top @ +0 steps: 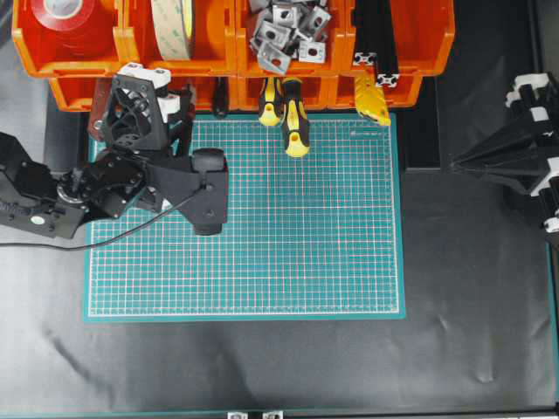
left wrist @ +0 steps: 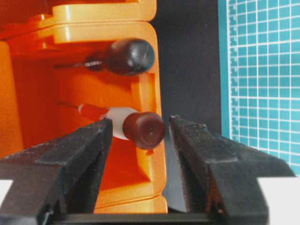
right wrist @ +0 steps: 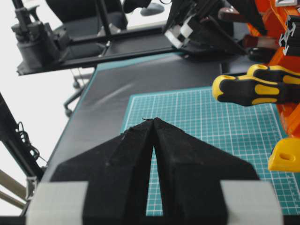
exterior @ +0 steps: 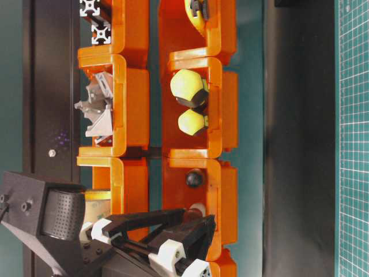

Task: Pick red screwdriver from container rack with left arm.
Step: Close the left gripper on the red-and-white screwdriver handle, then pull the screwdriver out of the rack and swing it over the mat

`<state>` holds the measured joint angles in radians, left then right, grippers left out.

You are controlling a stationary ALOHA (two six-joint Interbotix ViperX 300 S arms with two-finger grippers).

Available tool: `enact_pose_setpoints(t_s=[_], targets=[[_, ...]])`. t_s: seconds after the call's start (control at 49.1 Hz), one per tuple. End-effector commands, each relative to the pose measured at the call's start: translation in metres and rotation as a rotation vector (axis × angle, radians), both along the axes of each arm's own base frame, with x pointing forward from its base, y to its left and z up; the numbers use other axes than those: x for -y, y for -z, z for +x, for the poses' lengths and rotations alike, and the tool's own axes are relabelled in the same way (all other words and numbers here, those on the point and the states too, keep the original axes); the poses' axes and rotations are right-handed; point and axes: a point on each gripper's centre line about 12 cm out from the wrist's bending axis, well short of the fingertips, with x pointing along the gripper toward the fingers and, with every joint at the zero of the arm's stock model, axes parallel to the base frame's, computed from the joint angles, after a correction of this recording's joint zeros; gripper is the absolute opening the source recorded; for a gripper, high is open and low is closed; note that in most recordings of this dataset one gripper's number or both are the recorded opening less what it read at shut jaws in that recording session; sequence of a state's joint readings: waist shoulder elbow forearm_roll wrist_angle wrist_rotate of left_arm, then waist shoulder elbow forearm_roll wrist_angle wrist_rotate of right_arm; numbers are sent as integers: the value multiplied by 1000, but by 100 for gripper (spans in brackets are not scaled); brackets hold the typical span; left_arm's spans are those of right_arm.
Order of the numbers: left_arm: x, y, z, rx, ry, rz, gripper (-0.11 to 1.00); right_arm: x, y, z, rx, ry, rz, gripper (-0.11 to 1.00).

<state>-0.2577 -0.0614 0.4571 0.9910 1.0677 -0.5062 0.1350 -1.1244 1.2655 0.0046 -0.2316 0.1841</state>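
Note:
My left gripper picks up the red screwdriver by its dark red end cap (left wrist: 146,131) next, because the rest of the screwdriver lies back behind the bin's front edge (left wrist: 158,176).
The red screwdriver (left wrist: 143,130) lies in a lower bin of the orange container rack (top: 227,44), with its dark red end cap and white band sticking out over the bin's front lip. My left gripper (left wrist: 140,122) is open, with one finger (left wrist: 89,145) on each side of the end cap and not touching it. In the overhead view the left gripper (top: 179,96) is at the rack's lower row, at the left, and hides the screwdriver. My right gripper (right wrist: 152,121) is shut and empty, resting at the far right (top: 458,161).
A black round-handled tool (left wrist: 129,56) lies in the same bin, beside the red screwdriver. Two yellow-and-black screwdrivers (top: 295,118) stick out of the neighbouring bin over the green cutting mat (top: 262,244). A yellow part (top: 371,98) hangs from a bin further right.

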Motion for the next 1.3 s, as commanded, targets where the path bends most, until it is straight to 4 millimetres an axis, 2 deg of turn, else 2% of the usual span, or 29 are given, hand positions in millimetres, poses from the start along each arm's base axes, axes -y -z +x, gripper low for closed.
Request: enact_pose_setpoints(t_s=[0.0,0.224,0.407,0.611,0.733,0.916,1.119,1.282], targets=[[-1,-16,3,50,-1,-10,51,-1,-6,1,20,-3,1,0],[1,-16,3,55,-1,-13,47,-1,-5,1,18,-3,3,0],[4,-22,6,69,2,-14,32,-1,-5,1,18,-3,4,0],[10,-32,10,85,-3,-11,31,-1,-5,1,18,-3,4,0],[23,-45,9,87,-7,8,29,-1,-5,1,20,-3,4,0],[52,-68,4,117,10,11,27,-1,-5,1,21,-3,6,0],[101,-101,3,192,111,-26,25,-1,-4,2,18,-2,7,0],[139,-119,-3,231,189,-58,25,-1,-5,1,20,-2,9,0]])
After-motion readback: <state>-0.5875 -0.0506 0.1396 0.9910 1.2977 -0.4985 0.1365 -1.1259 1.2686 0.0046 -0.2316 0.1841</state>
